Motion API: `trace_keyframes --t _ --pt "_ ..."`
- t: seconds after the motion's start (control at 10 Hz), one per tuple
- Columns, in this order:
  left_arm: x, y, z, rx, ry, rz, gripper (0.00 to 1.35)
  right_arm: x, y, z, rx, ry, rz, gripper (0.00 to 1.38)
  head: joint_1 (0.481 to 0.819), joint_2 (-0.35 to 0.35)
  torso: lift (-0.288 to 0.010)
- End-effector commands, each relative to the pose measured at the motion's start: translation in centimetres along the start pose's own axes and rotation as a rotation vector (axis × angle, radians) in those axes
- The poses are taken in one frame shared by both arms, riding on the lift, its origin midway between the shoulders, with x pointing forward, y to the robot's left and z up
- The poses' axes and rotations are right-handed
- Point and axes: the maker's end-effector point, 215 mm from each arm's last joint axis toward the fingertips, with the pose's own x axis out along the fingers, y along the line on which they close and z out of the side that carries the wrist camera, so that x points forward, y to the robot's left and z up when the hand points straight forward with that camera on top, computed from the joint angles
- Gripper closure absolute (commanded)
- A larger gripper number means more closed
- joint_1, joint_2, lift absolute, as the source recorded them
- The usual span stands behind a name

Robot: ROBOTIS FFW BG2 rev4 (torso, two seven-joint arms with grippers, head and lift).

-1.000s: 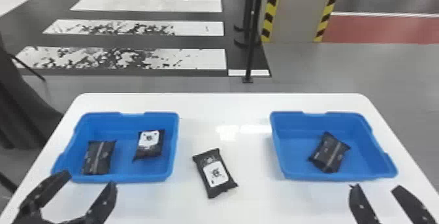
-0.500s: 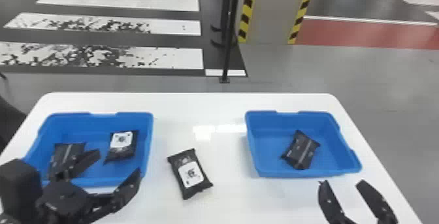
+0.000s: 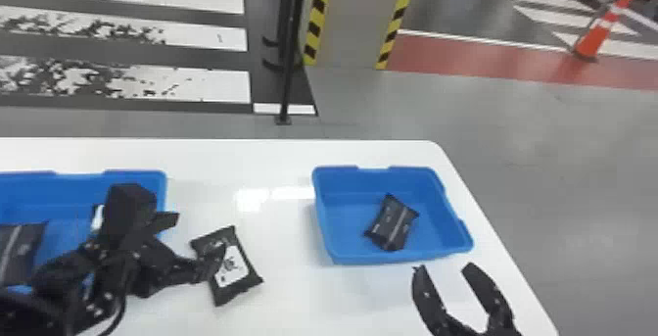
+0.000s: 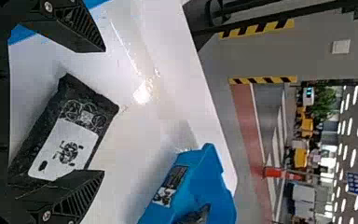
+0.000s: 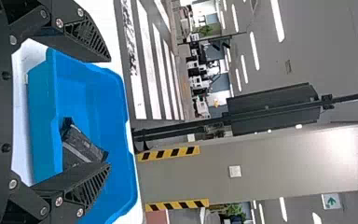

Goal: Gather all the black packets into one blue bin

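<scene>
The black packet needs to go into the blue bin [image 3: 68, 195], so my left gripper will next grab it by its short ends, with the white label between the fingers.
In the head view my left gripper [image 3: 199, 238] is open at the loose black packet [image 3: 231, 269], one finger over its left part. The left wrist view has this packet [image 4: 70, 133] flat between and below the open fingers of the gripper [image 4: 104, 111]. The left blue bin [image 3: 73, 179] holds a black packet [image 3: 20, 249] and a white-labelled one [image 3: 97, 218], mostly hidden by the arm. One black packet [image 3: 391, 222] lies in the right blue bin [image 3: 338, 254]. My right gripper [image 3: 444, 267] is open before that bin; in its wrist view the gripper [image 5: 110, 112] frames the bin and packet [image 5: 81, 147].
Both bins stand on a white table [image 3: 274, 163], whose right edge runs just beyond the right bin. Behind the table are a black pole [image 3: 291, 65] and a pillar with striped edges [image 3: 360, 21]. An orange cone [image 3: 599, 31] stands farther off.
The head view has turned rightward. My left arm has swung from before the left bin across to the loose packet, its gripper still open. The right gripper remains before the right bin.
</scene>
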Motion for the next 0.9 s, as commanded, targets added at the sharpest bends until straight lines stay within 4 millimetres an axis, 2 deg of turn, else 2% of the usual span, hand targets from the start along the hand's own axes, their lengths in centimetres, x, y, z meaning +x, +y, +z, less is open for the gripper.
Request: trace_keyframes --t 0.0,0.1,0.3,0.7,0.8 --pt "3.4 -1.2 2.2 0.113 0.016 -0.039 0.09 0.1 0.0 -0.1 0.002 0.000 -0.001 0.24 0.695 -0.283 -0.110" --pt "4.5 -2.2 2.4 0.154 0.052 -0.049 0.09 0.1 -0.1 -0.3 0.003 0.002 -0.002 0.24 0.695 -0.303 -0.110" --pt "4.9 -4.2 -1.3 0.155 0.209 -0.076 0.09 0.0 -0.2 -0.4 0.015 0.003 -0.004 0.24 0.695 -0.340 -0.110" --pt "6.1 -5.5 -4.7 0.207 0.318 -0.107 0.09 -0.1 -0.3 -0.7 0.022 0.007 -0.008 0.24 0.695 -0.350 -0.110" --pt "6.4 -5.6 -5.4 0.211 0.335 -0.110 0.13 -0.2 -0.4 -0.9 0.027 0.011 -0.010 0.24 0.695 -0.350 -0.110"
